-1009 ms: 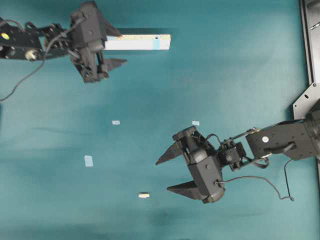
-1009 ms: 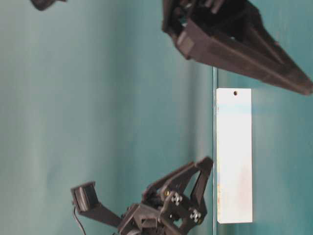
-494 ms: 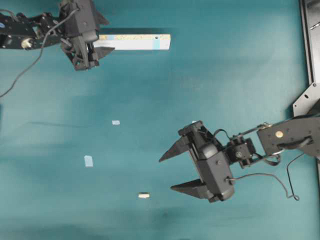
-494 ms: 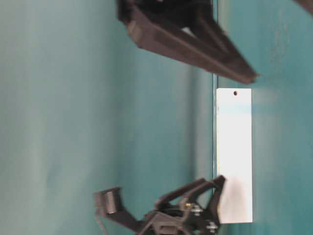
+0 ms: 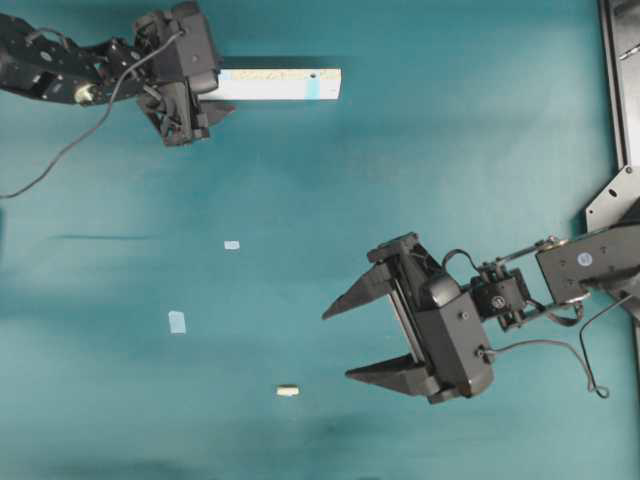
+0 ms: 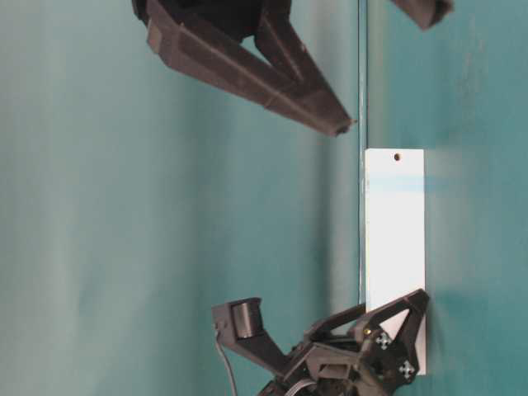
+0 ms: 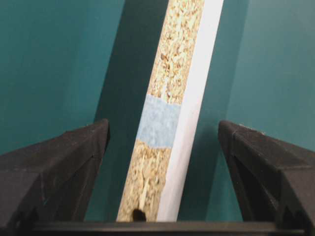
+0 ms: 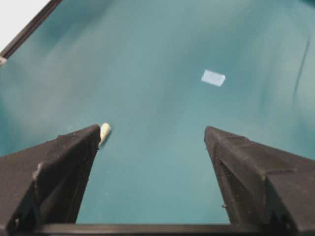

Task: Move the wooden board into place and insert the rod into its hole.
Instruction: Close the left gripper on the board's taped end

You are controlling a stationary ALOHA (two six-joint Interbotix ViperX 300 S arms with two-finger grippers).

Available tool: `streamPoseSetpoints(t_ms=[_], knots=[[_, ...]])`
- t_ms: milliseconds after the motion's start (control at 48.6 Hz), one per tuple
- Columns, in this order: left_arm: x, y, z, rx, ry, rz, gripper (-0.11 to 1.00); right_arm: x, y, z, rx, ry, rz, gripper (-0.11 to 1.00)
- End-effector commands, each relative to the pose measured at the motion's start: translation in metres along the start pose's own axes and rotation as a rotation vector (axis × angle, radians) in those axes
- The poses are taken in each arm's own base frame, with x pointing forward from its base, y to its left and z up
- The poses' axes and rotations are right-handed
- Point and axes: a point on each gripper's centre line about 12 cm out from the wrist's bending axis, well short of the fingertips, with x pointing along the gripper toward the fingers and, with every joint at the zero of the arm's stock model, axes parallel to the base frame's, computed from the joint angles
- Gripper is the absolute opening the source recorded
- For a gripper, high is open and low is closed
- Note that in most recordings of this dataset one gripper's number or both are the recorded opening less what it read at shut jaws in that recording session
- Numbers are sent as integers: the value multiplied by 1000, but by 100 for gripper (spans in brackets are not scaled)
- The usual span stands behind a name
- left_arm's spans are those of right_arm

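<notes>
My left gripper should close now and catch the wooden board, level with its blue tape patch.
The wooden board lies along the table's far edge, whitish face and speckled side showing, with a blue tape patch on it. My left gripper is open and straddles its left end. In the left wrist view the board runs between the fingers with a gap on each side. The rod, a short cream peg, lies near the front. My right gripper hangs open just right of it. In the right wrist view the rod peeks out beside the left fingertip, outside the jaws.
Two pale-blue tape scraps lie on the teal cloth, one of them ahead of the right gripper. A metal frame borders the right edge. A cable trails from the left arm.
My left gripper has drawn back leftward and settled over the board's left end, still open. The right arm's wrist has shifted slightly right; its jaws stay wide.
</notes>
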Motion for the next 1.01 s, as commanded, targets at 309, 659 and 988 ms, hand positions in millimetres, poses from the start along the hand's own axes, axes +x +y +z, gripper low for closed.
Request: streamPoseSetpoints(t_ms=[309,659,988], knots=[[10,3,2,5,-20,13,84,-5,-1,17,5,-38,-3,94],[10,3,2,6,-21,13,32,-5,-1,18,4,-23,-4,93],[-10,-1,39,-2,-98,4,20,-7,-1,23,2,-35,-5,93]])
